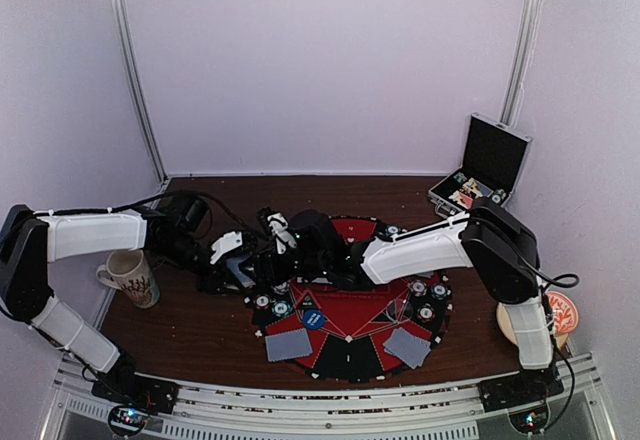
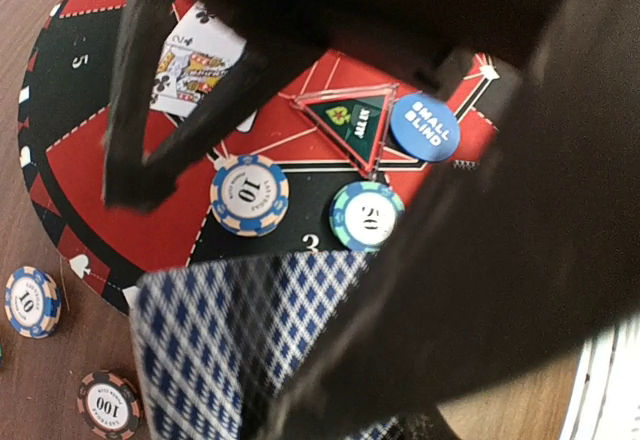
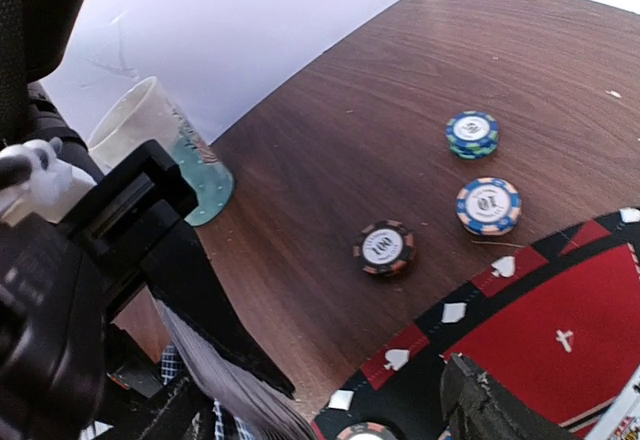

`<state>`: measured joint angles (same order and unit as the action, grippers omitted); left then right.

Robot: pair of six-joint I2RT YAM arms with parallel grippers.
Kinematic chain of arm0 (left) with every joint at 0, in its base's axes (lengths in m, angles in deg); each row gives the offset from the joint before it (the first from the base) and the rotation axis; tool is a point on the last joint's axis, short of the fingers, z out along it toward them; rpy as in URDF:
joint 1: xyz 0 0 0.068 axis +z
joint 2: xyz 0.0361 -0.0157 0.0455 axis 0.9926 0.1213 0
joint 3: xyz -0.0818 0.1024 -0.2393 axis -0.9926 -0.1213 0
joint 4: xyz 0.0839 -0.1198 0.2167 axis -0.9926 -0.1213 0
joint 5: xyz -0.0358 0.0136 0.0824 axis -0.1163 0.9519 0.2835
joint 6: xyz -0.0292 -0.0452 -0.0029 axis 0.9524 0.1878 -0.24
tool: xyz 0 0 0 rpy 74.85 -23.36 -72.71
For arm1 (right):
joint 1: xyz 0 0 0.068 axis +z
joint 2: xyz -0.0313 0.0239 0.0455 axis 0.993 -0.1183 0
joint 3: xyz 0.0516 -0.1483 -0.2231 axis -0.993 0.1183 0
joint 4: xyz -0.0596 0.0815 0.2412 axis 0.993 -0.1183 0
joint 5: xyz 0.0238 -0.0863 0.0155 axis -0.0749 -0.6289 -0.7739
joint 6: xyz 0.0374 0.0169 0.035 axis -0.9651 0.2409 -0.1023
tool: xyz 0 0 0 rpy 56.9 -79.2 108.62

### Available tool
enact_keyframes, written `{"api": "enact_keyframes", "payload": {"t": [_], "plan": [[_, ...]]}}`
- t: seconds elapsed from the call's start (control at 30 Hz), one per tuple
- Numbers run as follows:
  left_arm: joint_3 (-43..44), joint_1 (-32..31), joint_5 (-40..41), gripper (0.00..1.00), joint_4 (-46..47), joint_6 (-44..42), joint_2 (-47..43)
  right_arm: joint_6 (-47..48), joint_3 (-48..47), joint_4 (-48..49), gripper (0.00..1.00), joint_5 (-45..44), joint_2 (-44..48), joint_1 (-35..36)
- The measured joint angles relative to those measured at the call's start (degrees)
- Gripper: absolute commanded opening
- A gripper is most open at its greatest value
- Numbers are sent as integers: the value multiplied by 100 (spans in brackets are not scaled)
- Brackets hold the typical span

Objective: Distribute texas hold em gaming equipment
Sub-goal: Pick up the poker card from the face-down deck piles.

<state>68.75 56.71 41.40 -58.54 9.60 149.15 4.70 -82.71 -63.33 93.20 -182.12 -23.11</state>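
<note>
A blue-checked playing card needs to be grabbed by its exposed edge (image 1: 242,272) (image 3: 238,384) with my right gripper, so the rest of the deck stays free to be dealt.
My left gripper (image 1: 247,266) is shut on a deck of blue-checked playing cards (image 2: 215,345), held over the left rim of the round red-and-black mat (image 1: 350,360). The deck's edge (image 3: 225,395) shows beside my right gripper (image 3: 320,415), which stands open right at it; one black finger (image 3: 485,408) hangs over the mat. Its fingers (image 2: 150,110) also cross the left wrist view. On the mat lie a 10 chip (image 2: 249,194), a 50 chip (image 2: 367,215), a blue small-blind disc (image 2: 424,127) and a face-up card (image 2: 195,65). Two dealt card piles (image 1: 290,343) (image 1: 407,346) lie near the front.
Loose chips lie on the wood left of the mat: a 100 chip (image 3: 384,247), a 10 chip (image 3: 488,205) and a blue-green stack (image 3: 472,133). A patterned mug (image 1: 130,278) stands at the left. An open black case (image 1: 482,168) sits back right, an orange disc (image 1: 561,312) at the right edge.
</note>
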Motion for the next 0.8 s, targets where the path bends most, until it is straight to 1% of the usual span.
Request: {"api": "enact_keyframes", "payload": {"t": [0.2,0.23,0.33,0.57,0.8], "plan": [[-2,-48,-61,35,-48,-59,-83,-160,-295,0,76,542,-212,-24],[-2,-55,-68,35,-61,-61,-83,-170,-304,-2,75,581,-223,-24],[-4,-63,-66,35,-92,-72,-83,-201,-376,-68,66,667,-254,-24],[-11,-63,9,35,-39,-79,-83,-87,-345,-101,52,518,-238,28],[-11,-63,31,35,70,-79,-83,-28,-20,-90,44,251,48,24]]}}
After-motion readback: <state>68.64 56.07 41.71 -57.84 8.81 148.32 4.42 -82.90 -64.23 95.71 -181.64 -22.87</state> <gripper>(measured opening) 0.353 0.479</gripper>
